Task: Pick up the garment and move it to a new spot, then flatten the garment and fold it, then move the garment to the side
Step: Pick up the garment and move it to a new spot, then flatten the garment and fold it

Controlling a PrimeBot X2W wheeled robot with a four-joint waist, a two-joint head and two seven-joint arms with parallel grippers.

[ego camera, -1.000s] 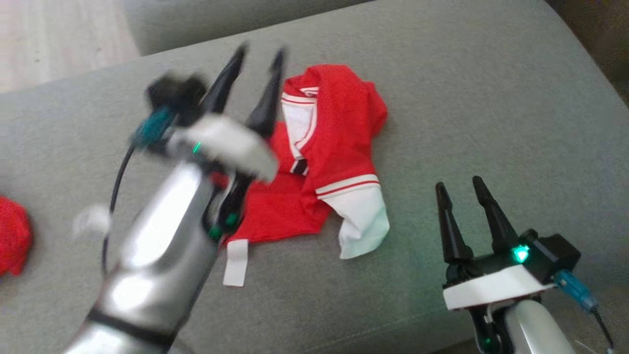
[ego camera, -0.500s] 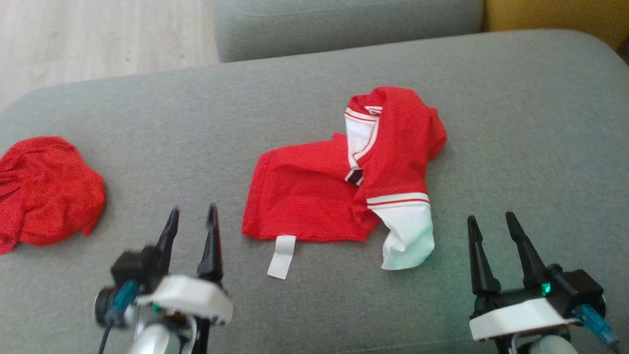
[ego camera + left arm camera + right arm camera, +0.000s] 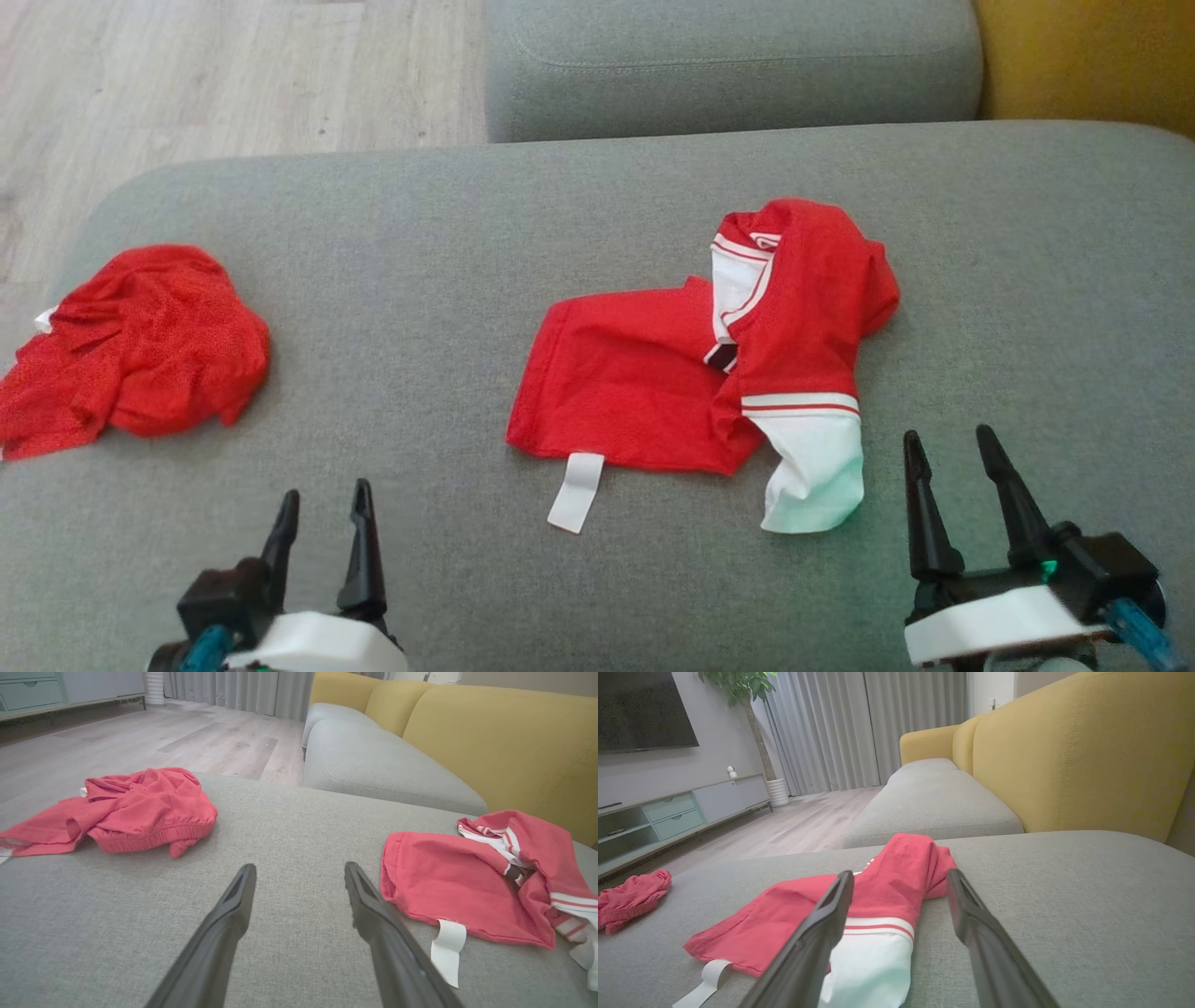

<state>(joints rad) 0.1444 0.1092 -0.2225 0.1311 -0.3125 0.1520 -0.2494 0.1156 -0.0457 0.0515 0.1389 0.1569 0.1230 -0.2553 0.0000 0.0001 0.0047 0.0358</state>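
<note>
The left gripper should next grab the garment's hem corner beside the white tag to drag it back and spread the garment out, because the garment's red body (image 3: 627, 381) lies partly bunched and folded over on the cushion (image 3: 448, 233).
A red garment with white striped trim (image 3: 644, 373) lies loosely folded on the grey cushion (image 3: 448, 233), right of centre. A white sleeve (image 3: 814, 467) and a white tag (image 3: 576, 492) stick out at its near edge. The same garment shows in the left wrist view (image 3: 439, 882) and the right wrist view (image 3: 887, 882). My left gripper (image 3: 327, 492) hovers open and holds nothing near the front edge, well to the garment's left. My right gripper (image 3: 948, 437) is open too, just right of the white sleeve and apart from it.
A second red garment (image 3: 140, 345) lies crumpled at the cushion's left end, also seen in the left wrist view (image 3: 140, 802). Another grey seat cushion (image 3: 728, 65) and a yellow backrest (image 3: 1083, 65) lie beyond. Wooden floor (image 3: 187, 84) shows at the upper left.
My left arm has drawn back from over the garment to the front left, fingers still apart. The head camera has shifted, bringing more of the crumpled red garment into view. The right gripper has barely moved.
</note>
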